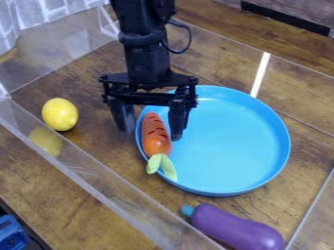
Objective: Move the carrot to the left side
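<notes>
My gripper grabs the carrot by its orange body opposite the leafy top next, to move the carrot off the plate.
The orange carrot lies on the left rim area of the blue plate, its light green top pointing toward the near edge. My black gripper hangs pointing down over the carrot's upper end, open, with one finger on each side of it. Nothing is held between the fingers.
A yellow lemon sits on the wooden table to the left of the plate. A purple eggplant lies near the front right. A clear plastic wall runs along the front left side.
</notes>
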Tool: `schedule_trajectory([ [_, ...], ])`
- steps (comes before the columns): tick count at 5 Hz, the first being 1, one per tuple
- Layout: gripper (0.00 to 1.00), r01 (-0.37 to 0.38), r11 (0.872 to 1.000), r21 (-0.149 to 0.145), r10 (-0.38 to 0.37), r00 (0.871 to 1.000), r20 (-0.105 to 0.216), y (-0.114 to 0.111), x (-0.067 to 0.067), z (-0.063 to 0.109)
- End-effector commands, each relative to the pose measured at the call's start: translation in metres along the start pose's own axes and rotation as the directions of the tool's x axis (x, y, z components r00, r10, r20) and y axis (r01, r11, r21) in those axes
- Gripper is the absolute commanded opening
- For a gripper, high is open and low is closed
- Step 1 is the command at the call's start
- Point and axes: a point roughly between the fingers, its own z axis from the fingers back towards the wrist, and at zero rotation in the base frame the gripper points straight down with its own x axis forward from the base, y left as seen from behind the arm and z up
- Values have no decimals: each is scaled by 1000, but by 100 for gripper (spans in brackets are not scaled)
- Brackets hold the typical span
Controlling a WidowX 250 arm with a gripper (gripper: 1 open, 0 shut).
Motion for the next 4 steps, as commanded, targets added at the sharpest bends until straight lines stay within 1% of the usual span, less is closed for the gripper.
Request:
schedule_trajectory([
  [1,100,12,1000,-5,-12,999,49,-3,6,9],
  [4,100,21,1000,12,-21,997,69,-5,10,-1],
])
